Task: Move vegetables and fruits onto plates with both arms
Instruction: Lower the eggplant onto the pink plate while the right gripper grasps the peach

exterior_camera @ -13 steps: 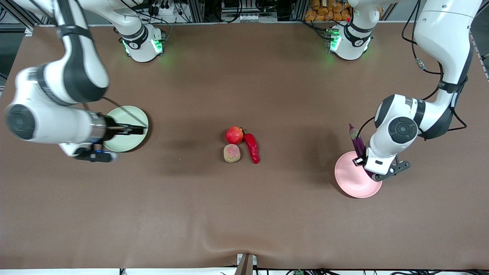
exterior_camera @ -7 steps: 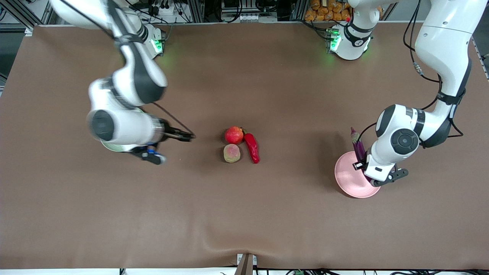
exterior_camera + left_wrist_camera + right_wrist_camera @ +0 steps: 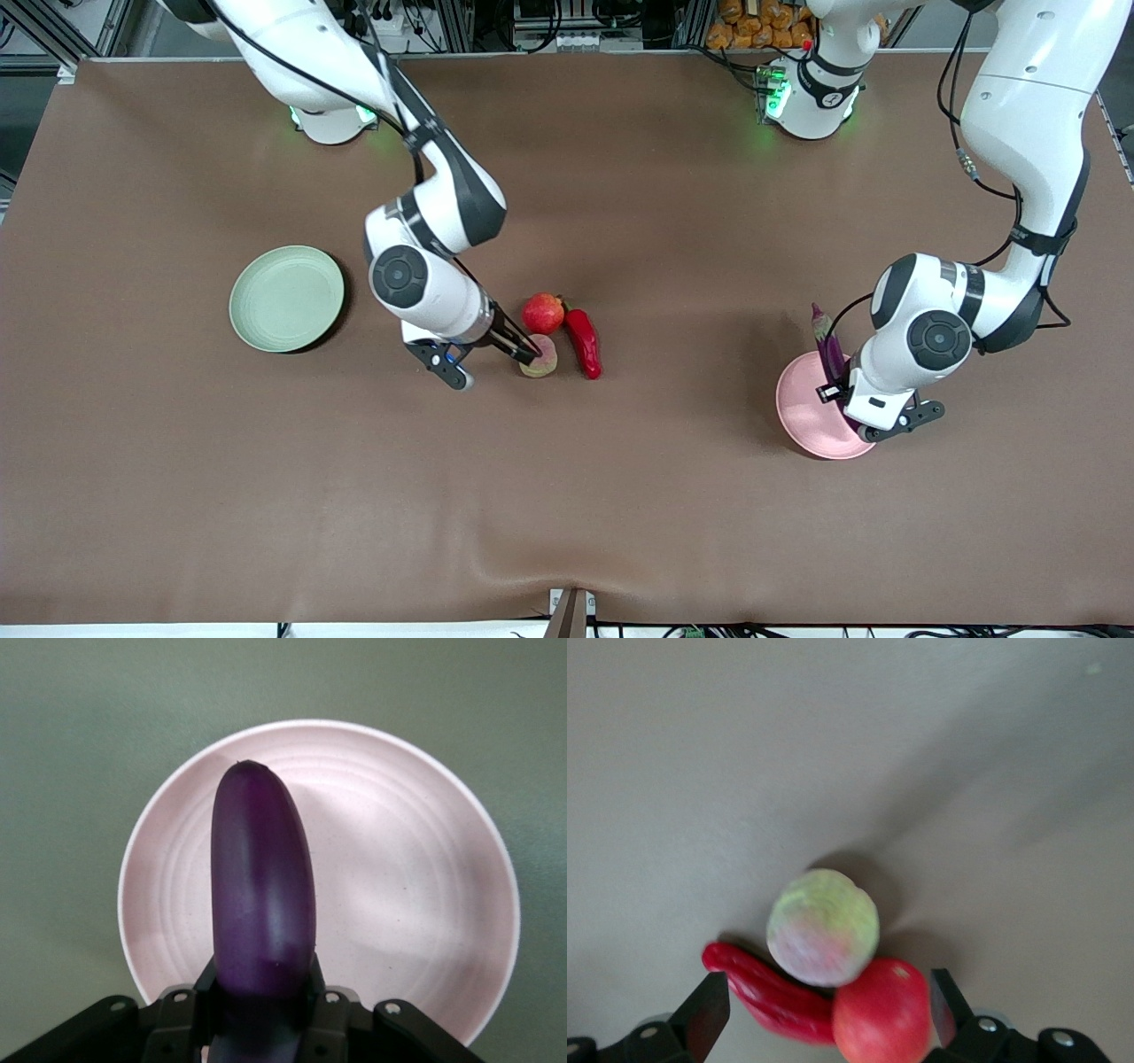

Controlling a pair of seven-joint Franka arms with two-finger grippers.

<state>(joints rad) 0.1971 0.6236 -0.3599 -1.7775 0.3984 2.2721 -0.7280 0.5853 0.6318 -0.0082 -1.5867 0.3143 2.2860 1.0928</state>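
Observation:
In the left wrist view the eggplant's lower end stands low inside the pale pink plate's rim, so it is time for my left gripper to open now.
My left gripper is shut on the purple eggplant and holds it roughly level over the pale pink plate. In the left wrist view the eggplant reaches out across the plate from the gripper. My right gripper is open over the pink-and-yellow-green fruit. The red fruit and red chili lie beside that fruit. In the right wrist view the open gripper spans the chili and red fruit, next to the pink-green fruit.
The pale green plate lies bare toward the right arm's end of the table. The brown table cover stretches wide nearer the front camera. The arm bases stand along the table's edge farthest from the front camera.
My right arm has swung from over the green plate to the fruit cluster at mid-table. My left gripper has sunk a little toward the pink plate, still holding the eggplant.

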